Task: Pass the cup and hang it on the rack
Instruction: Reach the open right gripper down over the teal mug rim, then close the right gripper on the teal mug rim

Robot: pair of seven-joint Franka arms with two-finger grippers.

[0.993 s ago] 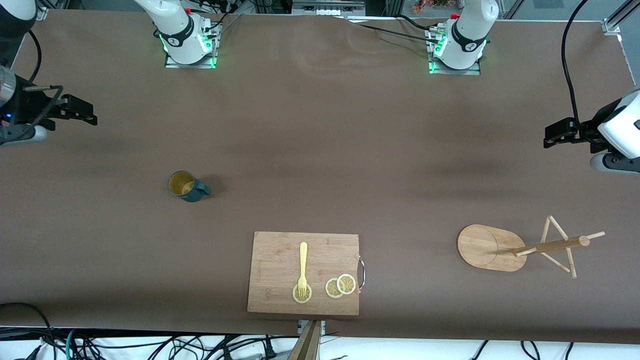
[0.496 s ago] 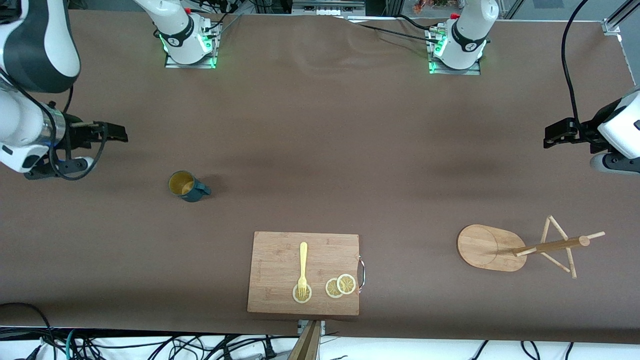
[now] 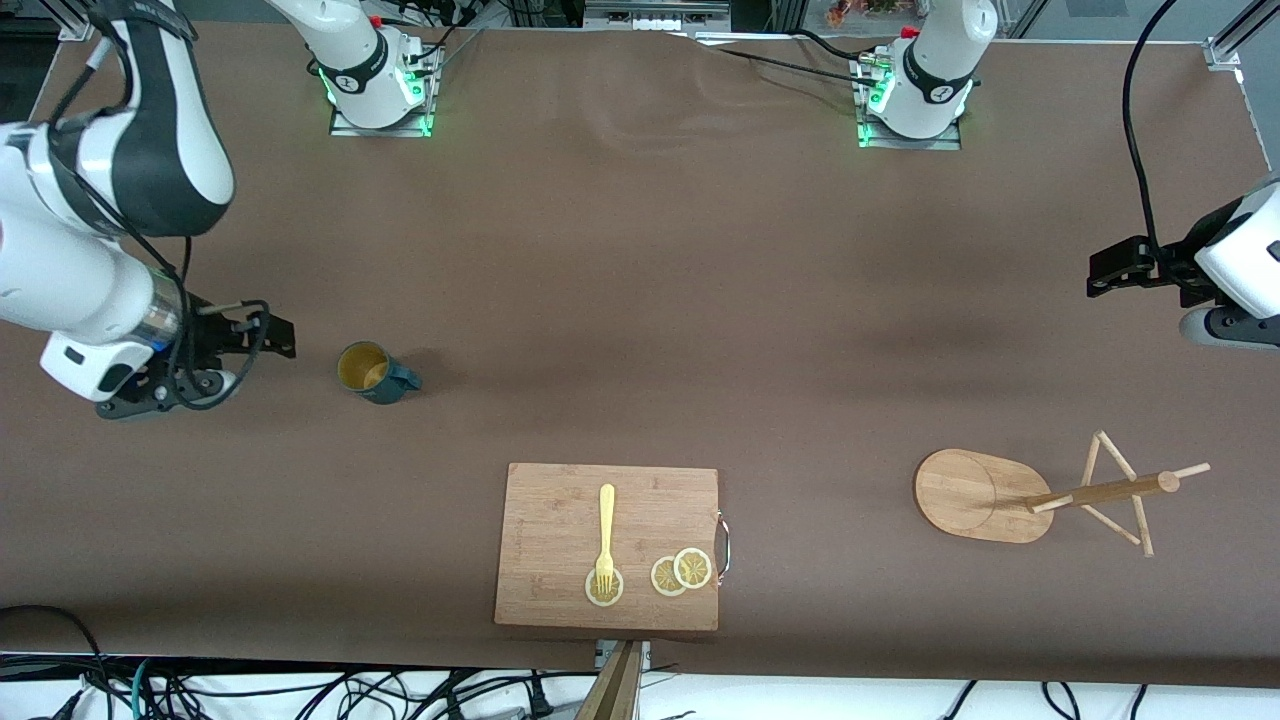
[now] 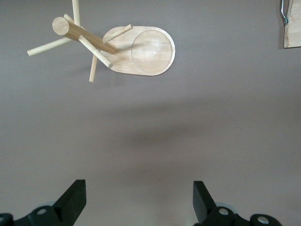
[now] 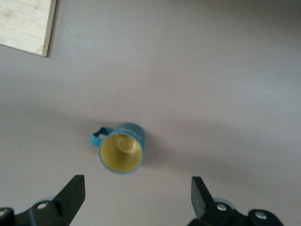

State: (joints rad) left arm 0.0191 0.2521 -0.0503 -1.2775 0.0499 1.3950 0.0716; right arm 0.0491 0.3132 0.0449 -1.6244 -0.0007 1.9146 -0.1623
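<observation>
My right gripper grabs the cup by its rim opposite the handle next, which leaves the handle free for the pass and hanging.
The dark teal cup with its yellow inside stands upright on the brown table toward the right arm's end, its handle pointing toward the table's middle. It also shows in the right wrist view. My right gripper is open and empty, still high over the table and well above the cup. The bamboo rack stands toward the left arm's end and shows in the left wrist view. My left gripper waits open and empty over the table, apart from the rack.
A wooden cutting board lies near the front edge at mid-table, with a yellow fork and lemon slices on it. Its corner shows in the right wrist view. Cables hang off the table's front edge.
My right arm has swung in from the table's end and come partway down toward the cup. The cup, the rack and the left arm have not moved.
</observation>
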